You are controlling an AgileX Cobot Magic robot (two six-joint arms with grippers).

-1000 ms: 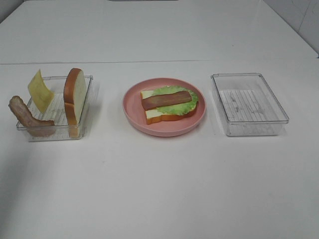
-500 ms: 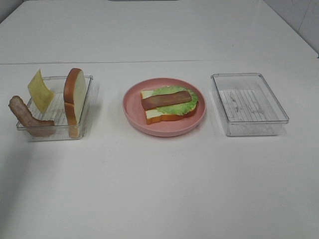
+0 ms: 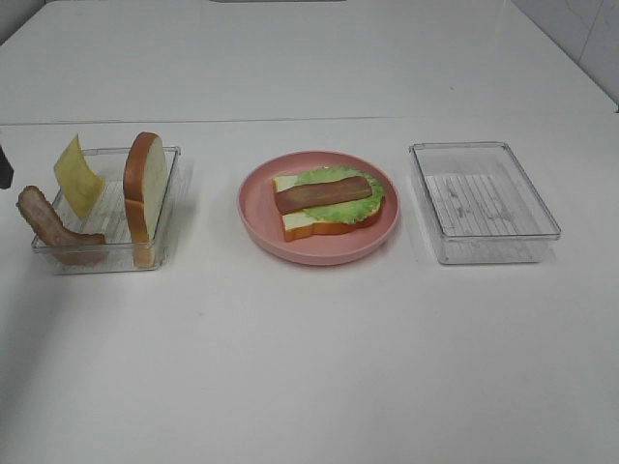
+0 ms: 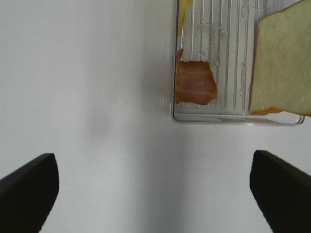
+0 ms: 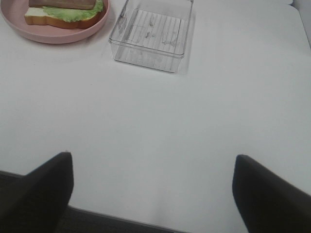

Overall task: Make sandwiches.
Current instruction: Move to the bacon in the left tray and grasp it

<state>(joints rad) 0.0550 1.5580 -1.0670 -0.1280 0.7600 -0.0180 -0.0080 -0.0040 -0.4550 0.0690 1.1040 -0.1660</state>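
I need to grab the meat strip's raised end (image 3: 32,199) with my left gripper next, because that end sticks up over the tray's side while the rest slumps inside.
The partial sandwich on the pink plate (image 3: 319,253) is a bread slice (image 3: 302,224) with a lettuce leaf (image 3: 338,178) and a brown meat strip (image 3: 323,193) on top. The left clear tray (image 3: 108,259) holds a yellow cheese square (image 3: 77,176), an upright bread slice (image 3: 143,193) and a second meat strip (image 3: 53,227). My left gripper (image 4: 155,194) is open and empty, over bare table just outside that tray's corner, near the meat strip (image 4: 195,83) and bread (image 4: 284,63). My right gripper (image 5: 153,194) is open and empty, well short of the plate (image 5: 58,36).
An empty clear tray (image 3: 484,198) stands right of the plate; it also shows in the right wrist view (image 5: 153,31). A dark part of the left arm (image 3: 3,166) shows at the left edge of the exterior view. The table is white.
A dark part of the left arm has come into the exterior view at the left edge, beside the left tray. The food has not moved.
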